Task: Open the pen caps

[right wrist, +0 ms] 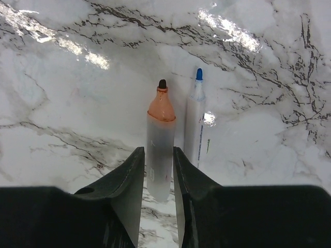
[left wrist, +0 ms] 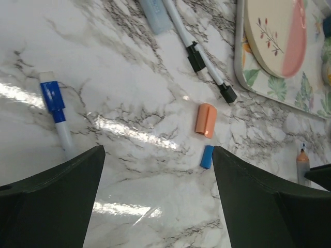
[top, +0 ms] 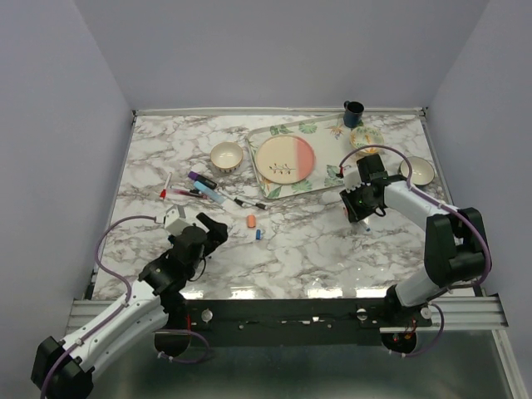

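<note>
The white pen needs to be grabbed next by its blue cap (left wrist: 52, 96) with my left gripper. Its white body then stays free for my right gripper to open the pen.
My left gripper (top: 214, 226) (left wrist: 158, 155) is open and empty, raised over the table. A loose orange cap (top: 251, 221) (left wrist: 206, 120) and a loose blue cap (top: 259, 234) (left wrist: 207, 156) lie just ahead of its right finger. A white pen with a blue cap (left wrist: 53, 98) lies by its left finger. Several capped pens (top: 204, 189) lie further back, two with black caps (left wrist: 196, 57). My right gripper (top: 355, 216) (right wrist: 159, 155) is opening around an uncapped orange-tipped pen (right wrist: 160, 150), low at the table, beside an uncapped blue-tipped pen (right wrist: 194, 124).
A floral tray (top: 253, 154) holding a pink and cream plate (top: 285, 160) sits at the back centre. A cream bowl (top: 226, 155) stands left of it, another bowl (top: 417, 171) at the right edge, and a dark mug (top: 353, 112) at the back.
</note>
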### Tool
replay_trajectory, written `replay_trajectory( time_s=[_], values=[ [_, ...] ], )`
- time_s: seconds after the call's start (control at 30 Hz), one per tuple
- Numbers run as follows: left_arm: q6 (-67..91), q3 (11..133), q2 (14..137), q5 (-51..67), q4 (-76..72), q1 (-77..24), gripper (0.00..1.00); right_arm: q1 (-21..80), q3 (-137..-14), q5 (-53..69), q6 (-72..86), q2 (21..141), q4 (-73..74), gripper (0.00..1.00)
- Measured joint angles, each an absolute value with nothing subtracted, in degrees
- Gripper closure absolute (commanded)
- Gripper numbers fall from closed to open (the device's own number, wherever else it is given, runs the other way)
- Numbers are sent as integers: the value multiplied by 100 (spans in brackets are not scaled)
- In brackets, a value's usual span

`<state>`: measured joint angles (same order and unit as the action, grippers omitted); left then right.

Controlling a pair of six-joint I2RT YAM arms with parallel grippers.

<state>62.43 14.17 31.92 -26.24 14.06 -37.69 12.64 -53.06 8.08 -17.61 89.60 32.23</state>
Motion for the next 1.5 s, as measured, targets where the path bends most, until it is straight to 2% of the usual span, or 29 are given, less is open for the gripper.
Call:
replay_trajectory(
  time_s=[0.17,0.27,0.37,0.4,0.5,0.73,1.03,1.3,1.43,1.5],
  values=[
    [6479,1555,3186,-3041,2303,-3758,2,1262,-5306,709,-1850,8879,3225,64],
    [6602,1691,3363,-3216,2624,-3756,6,1240,-5306,718,-1959,8639,3238,63],
    [6711,1800,3662,-3356,2832,-3756,18,1212,-5306,827,-2088,8270,3253,63],
    [6735,1822,3806,-3404,2880,-3756,25,1197,-5306,873,-2112,8187,3256,63],
    [6783,1916,4300,-3529,2989,-3754,31,1188,-5306,1076,-2213,7887,3262,63],
    [6722,2451,5542,-3813,3144,-3618,40,1177,-5306,1352,-2318,7719,3271,62],
    [5996,3039,6729,-3658,2773,-2775,54,1162,-5306,1481,-2364,7706,3271,62],
    [5653,3148,7299,-3367,2488,-2620,55,1160,-5306,1564,-2368,7640,3275,62],
    [5603,3170,7367,-3326,2392,-2585,67,1160,-5306,1599,-2377,7627,3280,62],
    [5575,3190,7393,-3295,2359,-2563,68,1160,-5306,1603,-2392,7620,3282,62]
  ],
)
